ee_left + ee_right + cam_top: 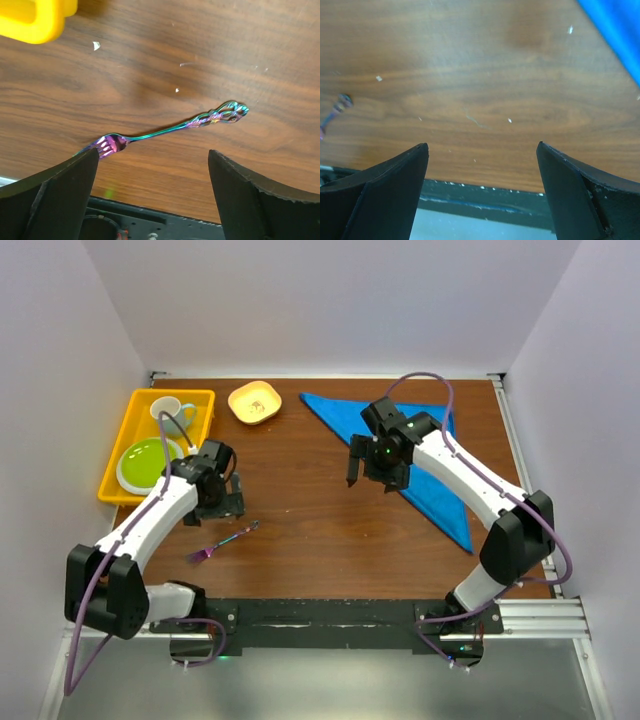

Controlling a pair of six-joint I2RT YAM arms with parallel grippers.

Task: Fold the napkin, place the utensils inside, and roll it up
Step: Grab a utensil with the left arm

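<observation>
The left gripper grabs the fork [222,542] across its slim neck behind the tines next, to lay the fork flat on the napkin.
The blue napkin [440,502] lies folded into a triangle at the back right of the table; its edge shows in the right wrist view [620,30]. The iridescent purple-pink fork [222,542] lies on bare wood at the front left, apart from the napkin. In the left wrist view the fork [170,129] lies just beyond the fingertips. My left gripper [222,508] [152,151] is open and empty, hovering just behind the fork. My right gripper [372,480] [482,145] is open and empty over bare wood at the napkin's left edge. The fork's handle tip [340,102] shows far left.
A yellow tray [120,440] at the back left holds a green plate [150,462] and a light blue mug [170,412]. A small yellow bowl [254,402] sits beside it. A black rail [330,620] runs along the table's near edge. White walls enclose three sides.
</observation>
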